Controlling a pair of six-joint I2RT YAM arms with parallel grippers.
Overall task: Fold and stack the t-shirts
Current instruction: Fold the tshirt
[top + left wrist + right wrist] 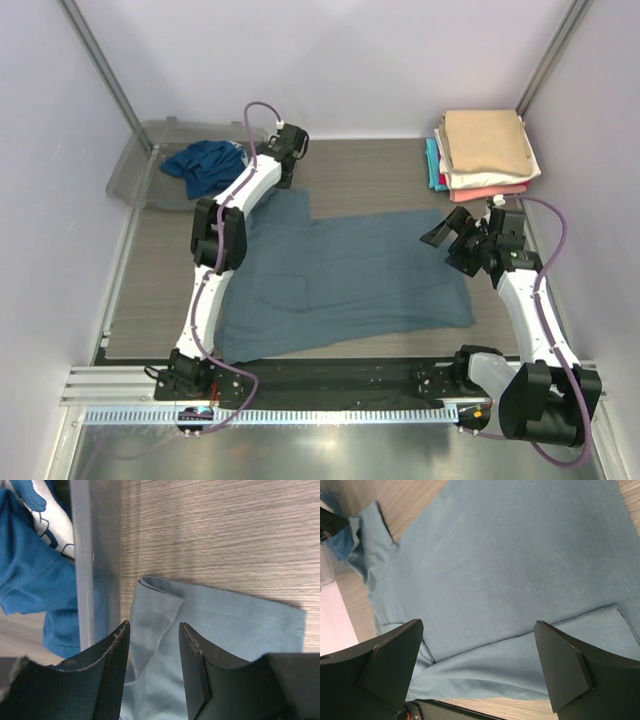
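Note:
The left gripper isn't ready to close on the fold of the shirt between its fingers yet: the fingers hover above the fold, short of its stitched hem (271,192) (157,607), so the gripper will first come down.
A dusty slate-blue t-shirt (340,275) lies spread flat in the middle of the table. My left gripper (287,172) is open just above the shirt's far left sleeve (225,630), beside the tub wall; in the left wrist view (152,630) the cloth shows between the fingers. My right gripper (448,245) is wide open and empty above the shirt's right side (495,555); it shows in the right wrist view (477,625). A deeper teal-blue shirt (205,165) lies crumpled in the tub (30,580). Folded shirts are stacked at the far right, tan (487,140) on top.
The clear plastic tub (135,175) stands at the far left; its wall (95,555) is right next to my left fingers. The folded stack shows coral (487,192) and teal (432,165) edges. White walls close in on three sides. A metal rail (330,400) runs along the near edge.

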